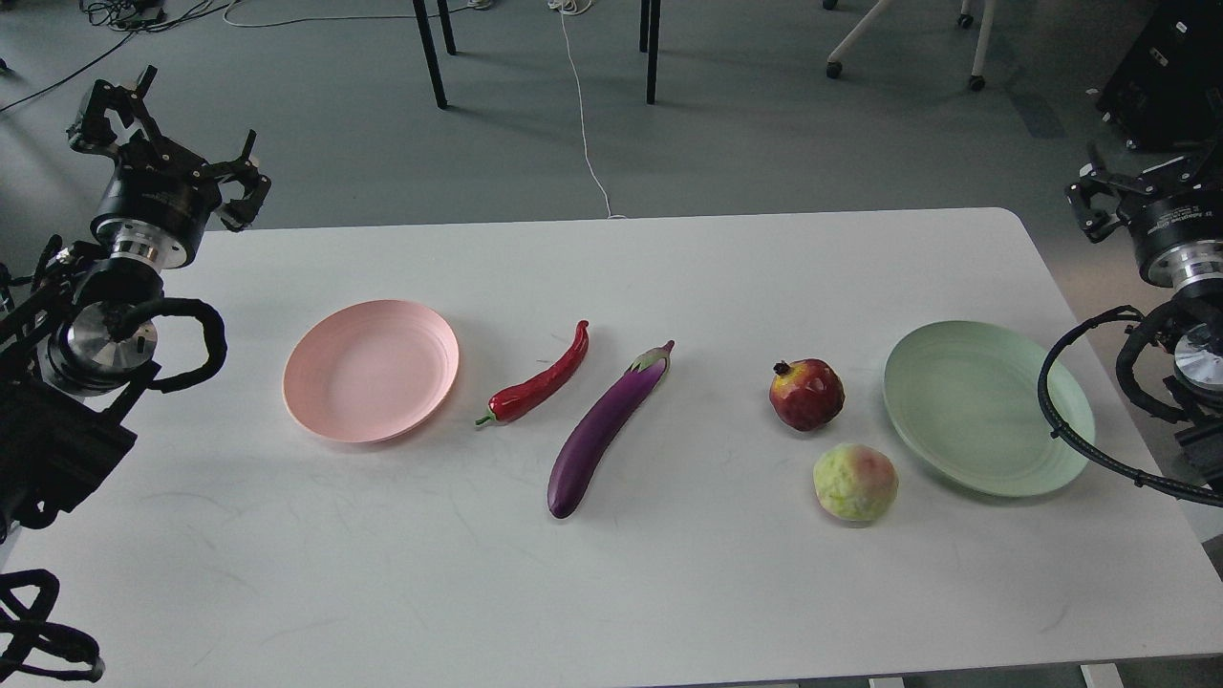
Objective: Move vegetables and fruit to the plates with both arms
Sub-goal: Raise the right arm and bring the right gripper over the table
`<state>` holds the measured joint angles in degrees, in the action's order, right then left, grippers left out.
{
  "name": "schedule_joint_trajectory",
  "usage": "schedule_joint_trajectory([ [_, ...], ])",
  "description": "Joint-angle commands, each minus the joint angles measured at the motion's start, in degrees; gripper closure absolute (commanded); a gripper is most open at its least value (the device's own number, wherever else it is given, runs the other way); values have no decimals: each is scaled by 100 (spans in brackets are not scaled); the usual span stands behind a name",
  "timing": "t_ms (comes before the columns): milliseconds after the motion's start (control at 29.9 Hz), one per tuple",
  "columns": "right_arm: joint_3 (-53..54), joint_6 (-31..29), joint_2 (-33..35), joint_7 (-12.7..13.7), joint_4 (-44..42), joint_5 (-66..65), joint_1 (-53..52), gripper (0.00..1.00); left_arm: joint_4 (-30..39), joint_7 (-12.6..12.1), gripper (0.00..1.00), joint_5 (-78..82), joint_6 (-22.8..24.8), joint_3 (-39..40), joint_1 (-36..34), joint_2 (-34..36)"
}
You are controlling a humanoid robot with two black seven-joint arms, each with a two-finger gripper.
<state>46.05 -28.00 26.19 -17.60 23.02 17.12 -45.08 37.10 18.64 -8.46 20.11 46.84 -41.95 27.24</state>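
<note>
Next, my right gripper grabs the dark red pomegranate by its round body [807, 399] to transfer the fruit onto the mint green plate [989, 407].
On the white table [611, 592] lie a purple eggplant [604, 430] and a red chili pepper [540, 377] in the middle. A dark red pomegranate [807, 394] and a yellow-green fruit [855, 483] lie to their right. The pink plate [371, 370] is at the left, the mint green plate [989, 407] at the right; both are empty. My left gripper [162, 134] is open and empty, raised at the table's far left corner. My right gripper [1127, 186] is beyond the table's right edge, its fingers spread and empty.
Chair and table legs [650, 53] and a white cable [583, 115] are on the grey floor beyond the table. Black cable hoses [1070, 420] from my right arm loop over the green plate's right rim.
</note>
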Motion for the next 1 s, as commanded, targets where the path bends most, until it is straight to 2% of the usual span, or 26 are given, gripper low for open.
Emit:
schedule_joint_trajectory([
  [0,-254,0,270,-6,290,-33,-88,1,-9,-27,1,2,-7,-52,-7,-8],
  [134,-920,0,939,-6,607,-33,-438,1,-10,-18,1,37,45,-70,2,1],
  [335,-2616,0,1300,-6,765,-165,-1625,1,-9,-1,1,64,63,-88,64,-43],
  [636,-5095,0,1239,2,1240,-1262,-3479,1,-1,0,1,11,239,-61,125,27],
  [737,-5842,0,1020,2,1450,-1606,-4015,1,-9,0,1,11,239,-70,160,88],
  [971,-7030,0,747,11,1873,-2598,-4842,2,-9,0,1,11,239,-79,239,80],
])
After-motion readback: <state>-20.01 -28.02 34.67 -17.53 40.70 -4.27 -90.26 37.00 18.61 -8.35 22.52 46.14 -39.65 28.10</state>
